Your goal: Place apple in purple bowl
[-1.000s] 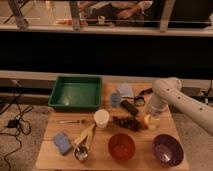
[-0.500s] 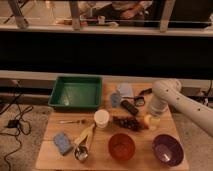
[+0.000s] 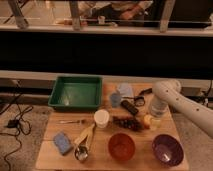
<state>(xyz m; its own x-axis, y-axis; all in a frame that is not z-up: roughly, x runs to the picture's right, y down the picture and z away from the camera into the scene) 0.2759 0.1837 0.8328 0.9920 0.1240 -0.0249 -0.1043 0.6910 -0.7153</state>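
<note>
The apple [image 3: 147, 120] needs to go in the purple bowl [image 3: 167, 149], so my gripper will grab the apple by its rounded sides next.
The apple [image 3: 147, 120], small and yellowish, sits on the wooden table [image 3: 50, 157] right of a dark grape bunch [image 3: 127, 123]. My white arm reaches in from the right and bends down over it. My gripper [image 3: 154, 118] hangs at the arm's lower end, right beside and just above the apple, open, with nothing held. The purple bowl [image 3: 167, 149] stands at the table's front right corner, below the apple, and is empty. An orange-red bowl [image 3: 121, 146] stands to its left.
A green tray [image 3: 76, 92] fills the back left. A white cup [image 3: 101, 118], a blue sponge [image 3: 62, 142], a metal scoop [image 3: 81, 152], a black object [image 3: 130, 107] and grey-blue packets [image 3: 123, 90] lie around. Cables run over the floor at left.
My arm has edged slightly left and down toward the apple. Nothing on the table has moved.
</note>
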